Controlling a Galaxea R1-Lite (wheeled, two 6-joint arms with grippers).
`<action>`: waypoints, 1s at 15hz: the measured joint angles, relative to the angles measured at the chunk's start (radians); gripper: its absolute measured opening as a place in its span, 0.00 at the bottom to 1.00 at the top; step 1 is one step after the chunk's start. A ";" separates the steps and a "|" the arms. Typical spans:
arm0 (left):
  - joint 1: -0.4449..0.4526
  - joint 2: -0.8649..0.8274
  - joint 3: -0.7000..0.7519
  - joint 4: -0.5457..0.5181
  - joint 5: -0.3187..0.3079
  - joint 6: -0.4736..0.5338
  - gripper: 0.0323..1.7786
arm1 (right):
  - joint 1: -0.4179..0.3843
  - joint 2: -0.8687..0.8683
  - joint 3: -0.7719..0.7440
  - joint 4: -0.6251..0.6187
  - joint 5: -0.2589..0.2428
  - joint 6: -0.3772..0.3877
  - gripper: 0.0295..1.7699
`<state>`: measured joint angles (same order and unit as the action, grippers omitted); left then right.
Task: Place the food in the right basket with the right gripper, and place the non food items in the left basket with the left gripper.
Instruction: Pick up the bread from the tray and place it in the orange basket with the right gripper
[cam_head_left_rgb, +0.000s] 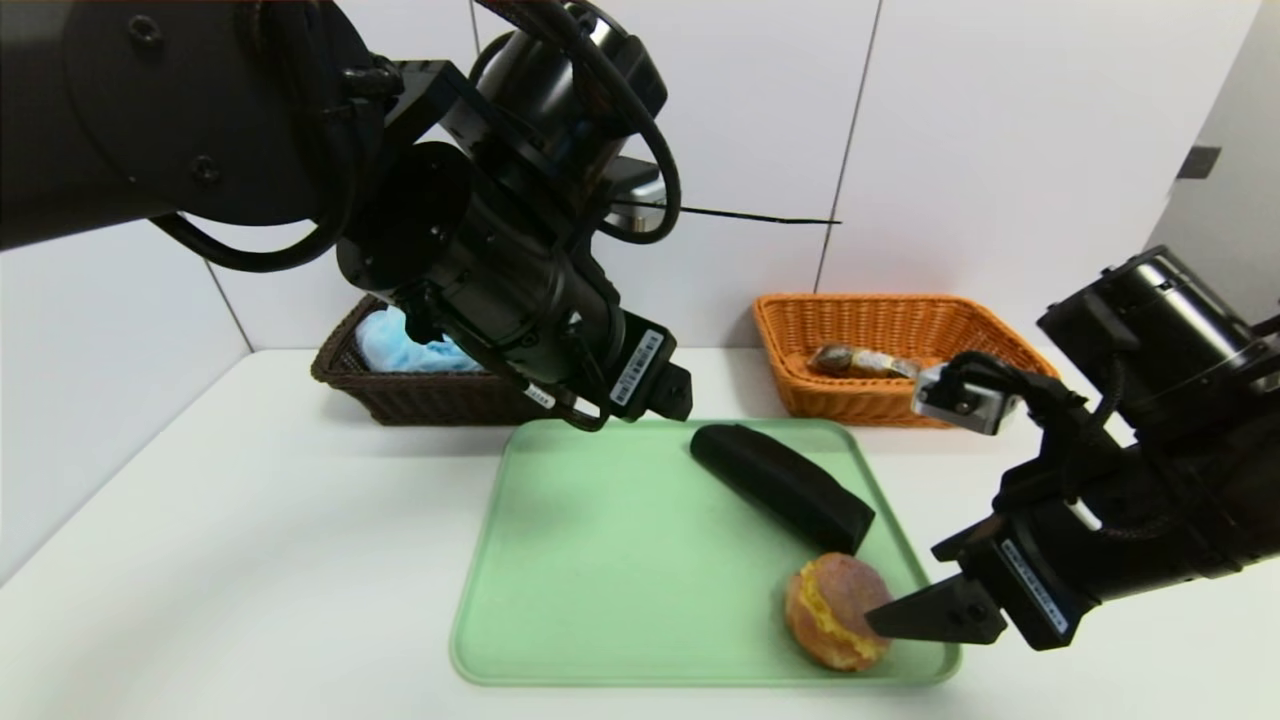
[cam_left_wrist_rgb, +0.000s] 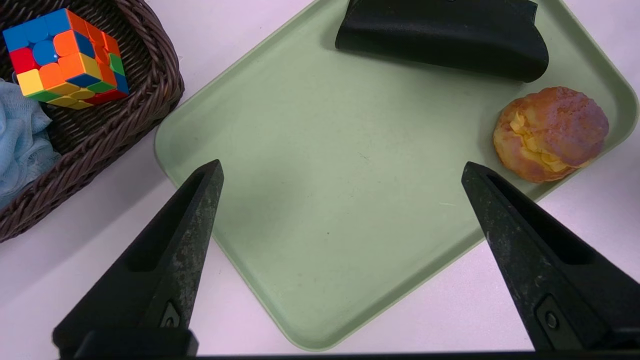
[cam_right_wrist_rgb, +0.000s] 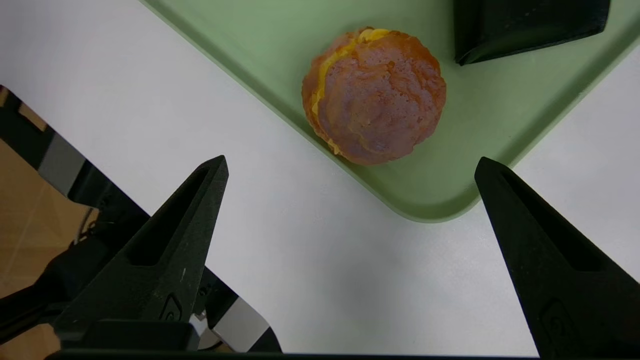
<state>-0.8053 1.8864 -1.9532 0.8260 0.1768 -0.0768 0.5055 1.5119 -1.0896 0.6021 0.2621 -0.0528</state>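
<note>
The right gripper grabs the bun (cam_head_left_rgb: 836, 610) by its rounded sides next, to put the food in the orange basket (cam_head_left_rgb: 880, 330).
The round bun (cam_head_left_rgb: 836, 610) lies in the near right corner of the green tray (cam_head_left_rgb: 600, 560), with the long black pouch (cam_head_left_rgb: 780, 485) just behind it. My right gripper (cam_head_left_rgb: 890, 618) is open and low, its fingertip just right of the bun; in the right wrist view the bun (cam_right_wrist_rgb: 375, 95) sits ahead of the wide jaws (cam_right_wrist_rgb: 351, 161). My left gripper (cam_left_wrist_rgb: 342, 167) hangs open and empty over the tray's back left part. The dark left basket (cam_head_left_rgb: 400, 395) holds the blue pouf (cam_head_left_rgb: 410, 345) and the cube (cam_left_wrist_rgb: 65, 57). The orange right basket (cam_head_left_rgb: 880, 330) holds the chocolate pack (cam_head_left_rgb: 860, 362).
Both baskets stand at the back of the white table (cam_head_left_rgb: 250, 560), against the white wall. The table's near edge (cam_right_wrist_rgb: 150, 210) runs close behind my right gripper. The left arm's bulk (cam_head_left_rgb: 480, 250) hides part of the left basket.
</note>
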 joint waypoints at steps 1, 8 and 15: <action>-0.001 0.000 0.000 0.000 0.000 0.000 0.95 | 0.017 0.025 0.000 -0.002 -0.018 0.000 0.96; -0.002 0.003 0.000 -0.001 0.000 -0.001 0.95 | 0.076 0.169 -0.017 -0.010 -0.121 0.000 0.96; -0.003 0.006 0.002 -0.003 -0.002 -0.004 0.95 | 0.083 0.240 -0.015 -0.044 -0.133 0.000 0.96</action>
<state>-0.8081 1.8921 -1.9513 0.8226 0.1749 -0.0806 0.5887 1.7515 -1.1049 0.5585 0.1294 -0.0528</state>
